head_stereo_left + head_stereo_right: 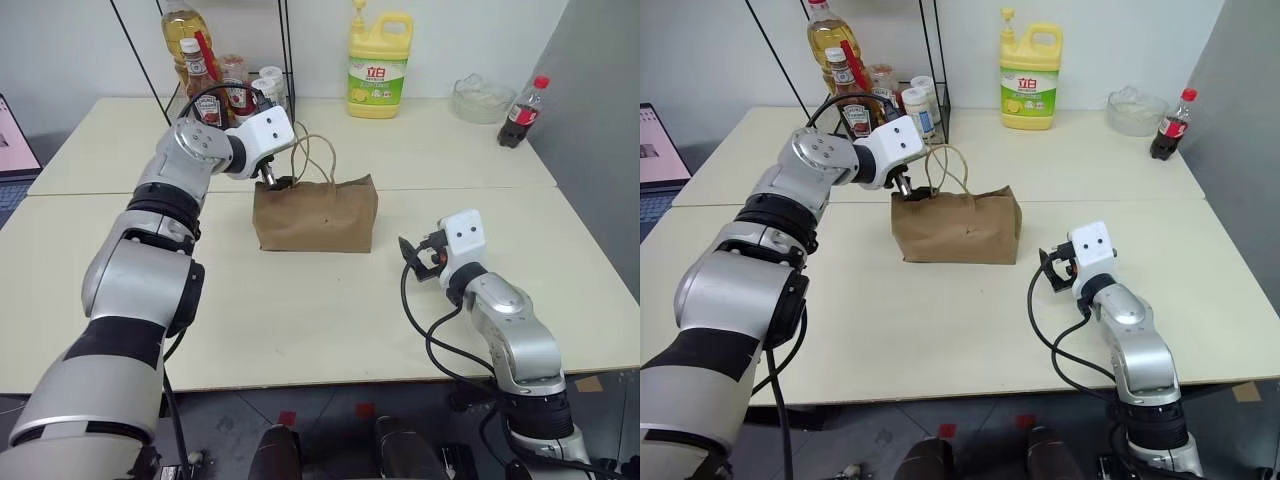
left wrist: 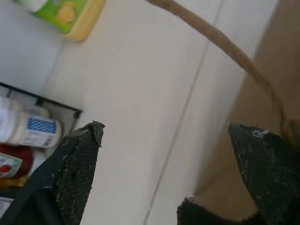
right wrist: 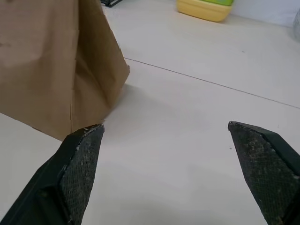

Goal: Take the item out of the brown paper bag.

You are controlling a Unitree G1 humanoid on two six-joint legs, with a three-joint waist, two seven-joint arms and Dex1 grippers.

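Observation:
My left gripper grabs the bag's upper cord handle (image 1: 318, 137) (image 2: 220, 39) next, since the cord handles loop up over the bag's opening, slack and thin.
The brown paper bag (image 1: 316, 215) stands upright in the middle of the table, its two cord handles (image 1: 312, 156) looping up over its mouth. The item is hidden; nothing of it shows above the bag's rim. My left gripper (image 1: 272, 181) hovers open at the bag's top left corner, pointing down. In the left wrist view a handle cord (image 2: 228, 47) runs past its wide-apart fingers (image 2: 77, 173), with the bag's wall (image 2: 255, 136) beside the other finger. My right gripper (image 1: 412, 255) is open and holds nothing, low over the table to the right of the bag (image 3: 51, 61).
A yellow detergent jug (image 1: 379, 65) stands at the back centre. A clear bowl (image 1: 482, 98) and a red-capped cola bottle (image 1: 523, 112) are at the back right. A black wire rack with sauce bottles (image 1: 225, 80) stands just behind the bag. A laptop (image 1: 12, 140) is at the left edge.

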